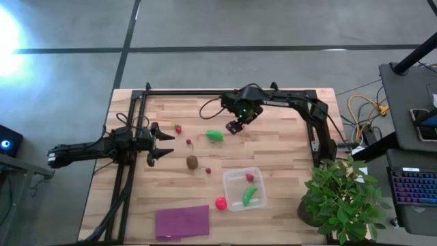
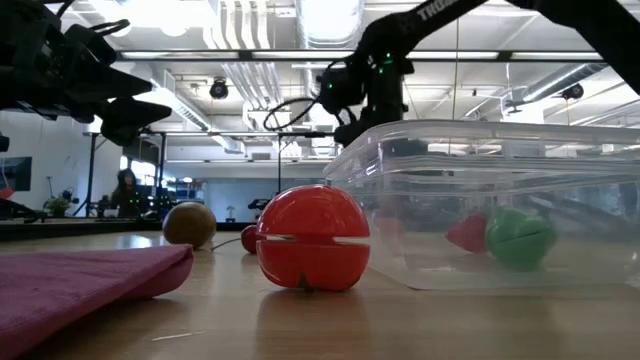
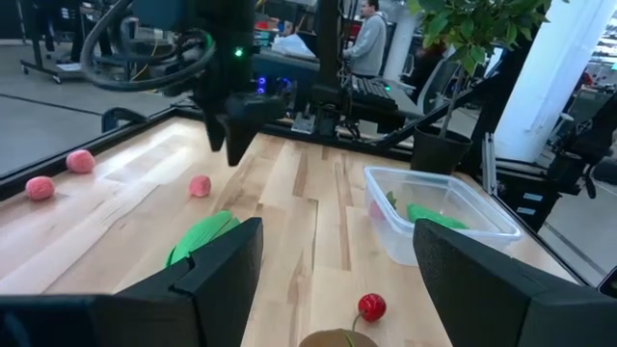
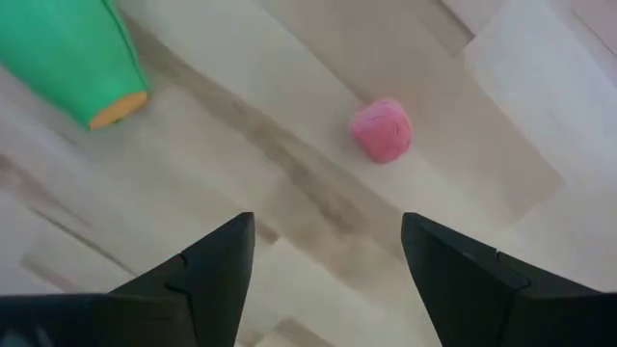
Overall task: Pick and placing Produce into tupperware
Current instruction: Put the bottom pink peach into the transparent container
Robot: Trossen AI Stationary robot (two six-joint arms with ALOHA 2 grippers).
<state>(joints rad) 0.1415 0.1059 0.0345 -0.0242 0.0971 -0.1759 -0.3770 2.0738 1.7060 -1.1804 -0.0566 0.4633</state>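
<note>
The pink berry needs to be added to the tupperware [image 1: 244, 188], so my right gripper will grab the berry by its rounded sides next.
The clear tupperware [image 1: 244, 188] sits toward the table's near right and holds a green oblong piece [image 1: 249, 196] and a small red berry [image 1: 250, 178]. A red-pink ball [image 1: 220, 203] rests on the table against its left wall. The brown kiwi ball [image 1: 192, 162], another green piece [image 1: 215, 136] and tiny berries [image 1: 178, 128] lie mid-table. My right gripper [image 1: 235, 126] hovers open just right of that green piece [image 4: 72, 53], with a pink berry [image 4: 381, 130] beneath it. My left gripper [image 1: 160, 143] is open and left of the kiwi [image 3: 333, 339].
A flat purple sheet [image 1: 182, 221] lies by the near edge, left of the tupperware. A potted plant [image 1: 341, 198] stands at the table's near right corner. A black frame [image 1: 205, 91] runs along the far and left edges. The mid-table green piece and tiny berries lie between the two grippers.
</note>
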